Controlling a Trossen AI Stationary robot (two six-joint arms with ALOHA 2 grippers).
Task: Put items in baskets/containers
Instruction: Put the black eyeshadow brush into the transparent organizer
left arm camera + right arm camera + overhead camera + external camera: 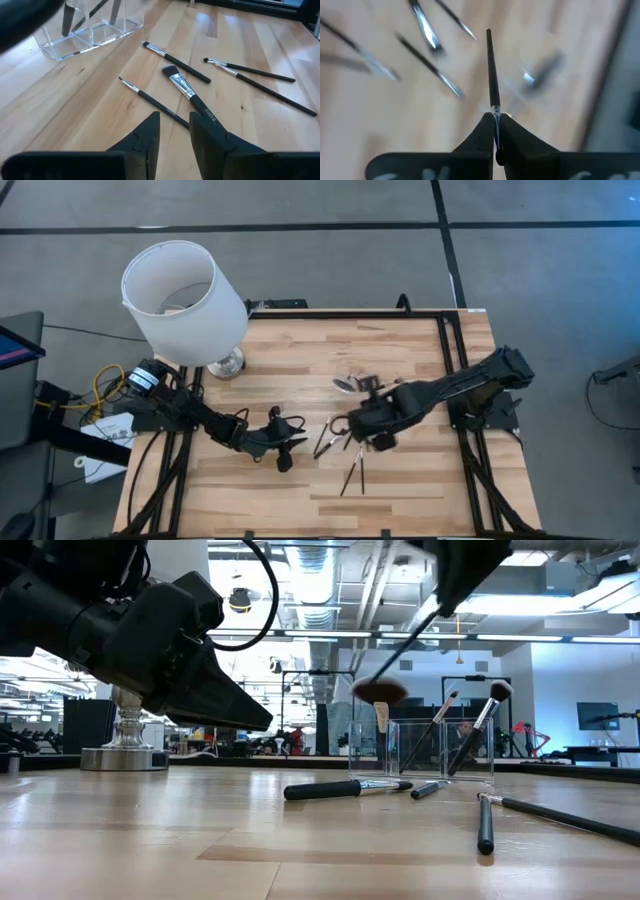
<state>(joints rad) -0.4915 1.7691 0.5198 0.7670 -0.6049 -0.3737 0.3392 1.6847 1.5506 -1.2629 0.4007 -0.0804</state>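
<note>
The handle end (489,33) hangs over wood beside the clear plastic container, so my right gripper should next move about 11 cm across, toward the container, and about 4 cm down to bring the brush's handle in before it releases the handle.
Several thin black makeup brushes (187,92) lie loose on the wooden table, also seen in the high view (352,470) and the low view (345,788). The clear plastic container (420,752) stands beyond them with brushes (478,730) leaning upright in it. My left gripper (175,135) is open, low over the table, its fingers over the near handle ends of two loose brushes; I see no touch. My right gripper (495,131) is high over the table (362,425), shut on one brush (415,640). My right gripper pinches the brush between its two fingers at the silver ferrule (495,111). The fingers come from above, pointing steeply down, and lie along the brush. The black handle (491,70) sticks out past the fingertips, and the brush hangs slanted, lifted clear of the table.
A lamp with a big white shade (185,300) stands at the table's far left on a metal foot (125,755). A black frame rail (450,350) runs along the table's right side. Bare wood lies near the front edge (250,500).
</note>
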